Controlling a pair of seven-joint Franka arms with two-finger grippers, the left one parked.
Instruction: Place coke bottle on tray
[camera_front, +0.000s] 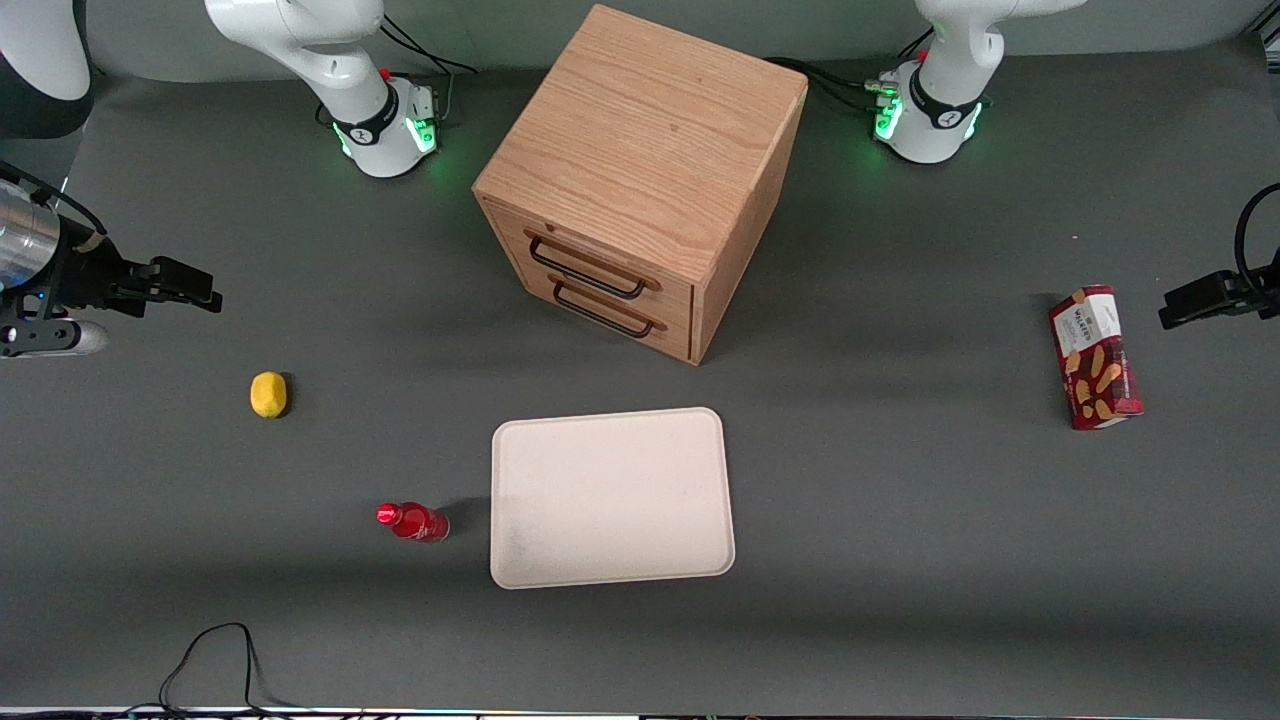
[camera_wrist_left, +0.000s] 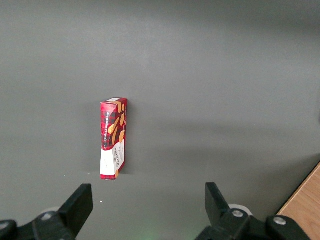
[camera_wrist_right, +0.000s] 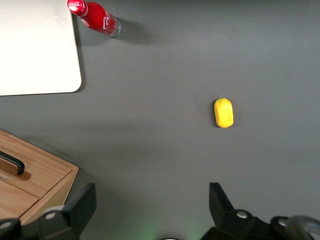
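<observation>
My right gripper next needs to take the coke bottle by its red cap (camera_front: 387, 514), so that I can then place the bottle on the tray (camera_front: 611, 496).
The coke bottle (camera_front: 413, 521) is a small all-red bottle with a red cap, standing upright on the grey table close beside the tray's edge. It also shows in the right wrist view (camera_wrist_right: 95, 18). The tray (camera_front: 611, 496) is cream-white, flat and bare, nearer the front camera than the wooden drawer cabinet; its corner shows in the right wrist view (camera_wrist_right: 35, 50). My right gripper (camera_front: 185, 285) hangs above the table at the working arm's end, farther from the camera than the bottle and well apart from it. Its fingers (camera_wrist_right: 220, 205) stand wide open with nothing between them.
A yellow lemon (camera_front: 268, 394) lies between the gripper and the bottle, also in the right wrist view (camera_wrist_right: 223, 112). A wooden two-drawer cabinet (camera_front: 640, 180) stands mid-table. A red biscuit box (camera_front: 1095, 357) lies toward the parked arm's end. A black cable (camera_front: 215, 660) loops at the near edge.
</observation>
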